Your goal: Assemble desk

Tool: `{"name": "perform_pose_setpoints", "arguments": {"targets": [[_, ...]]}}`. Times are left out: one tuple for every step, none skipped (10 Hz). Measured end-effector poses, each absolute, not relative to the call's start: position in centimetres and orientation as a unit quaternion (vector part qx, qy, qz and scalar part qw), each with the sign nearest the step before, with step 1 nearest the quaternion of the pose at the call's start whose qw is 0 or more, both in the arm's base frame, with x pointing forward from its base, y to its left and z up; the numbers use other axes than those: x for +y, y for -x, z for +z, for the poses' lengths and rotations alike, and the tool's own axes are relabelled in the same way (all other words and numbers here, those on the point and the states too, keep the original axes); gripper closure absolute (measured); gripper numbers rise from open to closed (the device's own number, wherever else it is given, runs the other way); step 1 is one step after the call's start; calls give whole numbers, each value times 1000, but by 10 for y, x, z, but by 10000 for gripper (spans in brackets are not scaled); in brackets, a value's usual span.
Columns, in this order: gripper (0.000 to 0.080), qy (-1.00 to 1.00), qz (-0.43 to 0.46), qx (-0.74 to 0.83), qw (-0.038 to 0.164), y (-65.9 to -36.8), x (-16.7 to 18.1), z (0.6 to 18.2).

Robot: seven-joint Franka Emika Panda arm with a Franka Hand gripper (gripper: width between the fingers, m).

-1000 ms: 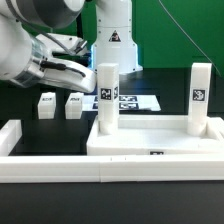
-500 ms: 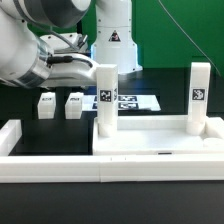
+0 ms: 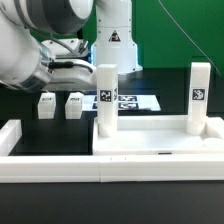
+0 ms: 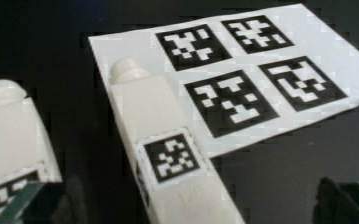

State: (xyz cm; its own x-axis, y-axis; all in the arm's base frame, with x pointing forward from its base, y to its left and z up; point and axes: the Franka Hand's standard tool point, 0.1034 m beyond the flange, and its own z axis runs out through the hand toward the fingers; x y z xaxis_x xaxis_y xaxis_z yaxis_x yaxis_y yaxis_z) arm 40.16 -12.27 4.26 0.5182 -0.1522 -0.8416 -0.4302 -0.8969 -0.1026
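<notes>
The loose leg's round peg needs to fit into the white tabletop panel (image 3: pixel 150 138), so my gripper should next grab the loose leg by its plain end (image 3: pixel 74 107).
The white tabletop panel (image 3: pixel 150 138) lies flat in the exterior view, with two legs standing upright on it, one (image 3: pixel 106 98) on that view's left and one (image 3: pixel 199 94) on its right. Two loose legs (image 3: pixel 46 105) (image 3: pixel 74 104) lie on the black table behind the panel. They also show in the wrist view (image 4: pixel 7 150) (image 4: pixel 162 140), tags facing up. My gripper (image 4: pixel 185 205) is open above them. Its fingertips (image 4: pixel 345 198) stand wide on either side of one loose leg, apart from it. In the exterior view the gripper (image 3: pixel 80 66) hangs above the loose legs.
The marker board (image 3: pixel 137 101) lies next to the loose legs and shows in the wrist view (image 4: pixel 247 70). A long low white border wall (image 3: pixel 50 166) runs along the front. The robot base (image 3: pixel 115 40) stands at the back.
My arm has moved toward the exterior view's right, over the loose legs. The parts have not moved.
</notes>
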Motion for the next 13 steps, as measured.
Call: {"name": "perform_pose_setpoints", "arguments": {"targets": [[150, 856, 465, 170, 148, -400, -119, 41], [150, 857, 463, 173, 143, -403, -118, 42], [150, 858, 462, 174, 140, -400, -118, 37], [150, 858, 462, 175, 141, -400, -118, 37], [150, 858, 461, 175, 141, -400, -119, 37], [150, 860, 459, 175, 139, -400, -118, 35], [150, 862, 456, 175, 134, -397, -117, 30], [150, 860, 458, 183, 129, -393, -116, 27], [150, 859, 459, 191, 124, -390, -115, 23], [150, 856, 462, 199, 119, -388, -114, 21], [150, 856, 461, 204, 115, -391, -115, 21], [150, 855, 462, 208, 112, -390, -114, 20], [150, 855, 462, 209, 113, -390, -114, 20]]}}
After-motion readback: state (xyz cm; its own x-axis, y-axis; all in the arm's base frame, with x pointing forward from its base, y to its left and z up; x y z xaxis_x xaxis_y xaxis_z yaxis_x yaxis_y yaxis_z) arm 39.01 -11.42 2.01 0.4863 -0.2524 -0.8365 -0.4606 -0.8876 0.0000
